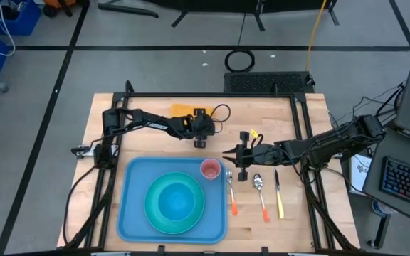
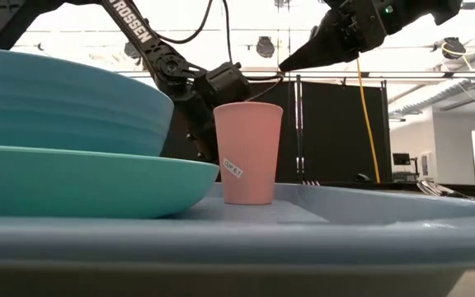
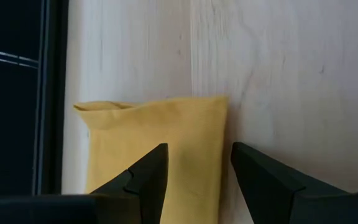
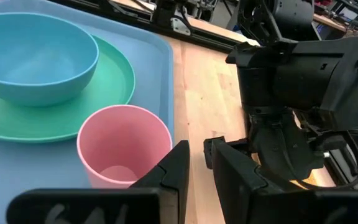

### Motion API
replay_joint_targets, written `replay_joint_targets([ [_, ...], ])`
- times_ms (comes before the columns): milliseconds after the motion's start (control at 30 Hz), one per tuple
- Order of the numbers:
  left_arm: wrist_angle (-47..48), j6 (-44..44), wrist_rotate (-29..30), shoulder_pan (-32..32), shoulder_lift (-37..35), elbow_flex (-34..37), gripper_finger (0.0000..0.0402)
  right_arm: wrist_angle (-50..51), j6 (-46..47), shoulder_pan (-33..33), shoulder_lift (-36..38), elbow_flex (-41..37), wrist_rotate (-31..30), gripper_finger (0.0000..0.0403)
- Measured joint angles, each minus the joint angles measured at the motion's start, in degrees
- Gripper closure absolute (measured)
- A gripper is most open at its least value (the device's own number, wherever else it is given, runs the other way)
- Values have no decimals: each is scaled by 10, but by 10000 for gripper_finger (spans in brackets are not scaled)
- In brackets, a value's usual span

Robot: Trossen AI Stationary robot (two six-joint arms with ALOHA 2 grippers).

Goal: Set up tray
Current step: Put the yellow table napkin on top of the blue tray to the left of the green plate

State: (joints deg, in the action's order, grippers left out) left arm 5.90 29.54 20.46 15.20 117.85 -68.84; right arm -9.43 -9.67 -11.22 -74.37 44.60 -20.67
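Observation:
My left gripper should grab the folded yellow napkin by its folded edge next. Then it can set the napkin on the tray (image 1: 130, 206).
The light-blue tray (image 1: 130, 206) lies on the near part of the table and carries a teal plate (image 1: 155, 186) with a blue bowl (image 1: 176, 205) on it. A pink cup (image 1: 210, 168) stands upright in the tray's far right corner. A folded yellow napkin (image 1: 182, 109) lies flat near the table's far edge. My left gripper (image 1: 200, 141) hovers open over the napkin (image 3: 160, 143), its fingers over the napkin's right part (image 3: 197, 165). My right gripper (image 1: 226, 152) hangs just right of the cup (image 4: 123, 146), its fingers (image 4: 196, 152) a narrow gap apart, holding nothing.
A fork (image 1: 231, 192), a spoon (image 1: 260, 192) and a knife (image 1: 278, 193) lie side by side on the wood to the right of the tray. Black frame rails (image 1: 212, 95) run along the table's far edge and sides. A cable (image 1: 221, 111) loops behind the left wrist.

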Motion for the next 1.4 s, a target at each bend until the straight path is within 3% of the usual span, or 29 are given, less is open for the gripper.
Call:
replay_joint_targets([
  [167, 2, -1, -7, 1, 1, -1, 239, 4, 2, 0, 0, 0, 0, 344],
  [500, 1, -2, -15, 1, 3, 0, 390, 5, 5, 0, 0, 0, 0, 344],
  [733, 6, -1, -7, 0, 3, 0, 396, 3, 7, 0, 0, 0, 0, 344],
  [1033, 21, 14, 53, -11, 4, 0, 398, 3, 7, 0, 0, 0, 0, 344],
  [1400, 54, -1, 57, -10, -26, 2, 400, 2, 10, 0, 0, 0, 0, 344],
])
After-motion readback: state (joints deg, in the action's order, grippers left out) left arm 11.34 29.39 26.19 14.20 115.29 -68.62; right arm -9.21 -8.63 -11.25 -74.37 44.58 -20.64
